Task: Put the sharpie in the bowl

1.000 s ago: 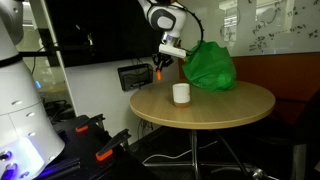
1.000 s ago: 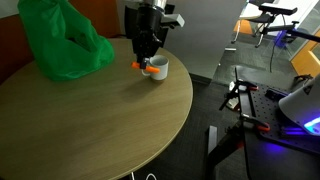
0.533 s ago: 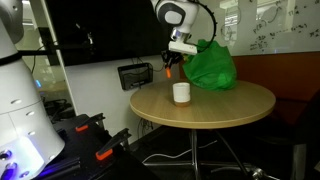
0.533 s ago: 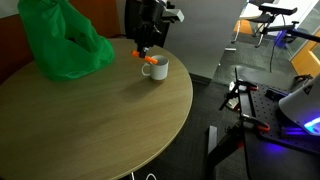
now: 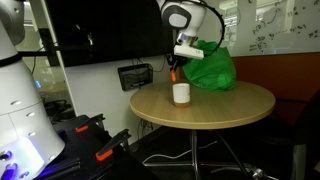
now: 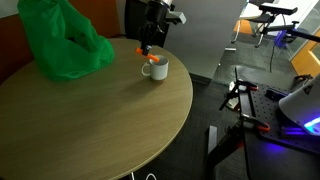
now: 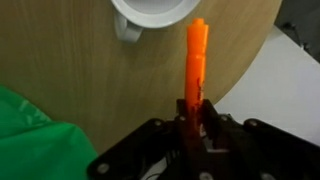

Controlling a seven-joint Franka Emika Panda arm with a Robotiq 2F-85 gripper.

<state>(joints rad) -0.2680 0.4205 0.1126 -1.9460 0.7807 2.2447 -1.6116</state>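
My gripper needs to line up the orange sharpie before it opens. The sharpie's tip is outside the cup's rim, so the sharpie would drop onto the table beside the cup if I opened now.
My gripper (image 7: 195, 108) is shut on an orange sharpie (image 7: 196, 55), which sticks out past the fingertips. The bowl is a white mug-like cup (image 7: 150, 14) with a handle, seen at the top edge of the wrist view just left of the sharpie's tip. In both exterior views the gripper (image 5: 177, 66) (image 6: 147, 42) hangs above the round wooden table (image 5: 215, 108), with the sharpie (image 5: 174, 73) (image 6: 140, 51) a little above and beside the cup (image 5: 181, 93) (image 6: 157, 69). An orange spot shows at the cup's rim.
A crumpled green bag (image 5: 211, 65) (image 6: 60, 45) lies on the table behind the cup and also shows in the wrist view (image 7: 30, 135). The table edge (image 7: 250, 60) runs close to the cup. Other robot equipment (image 6: 285, 95) stands on the floor.
The gripper, holding the sharpie, has moved sideways closer to above the cup. The cup and bag have not moved.
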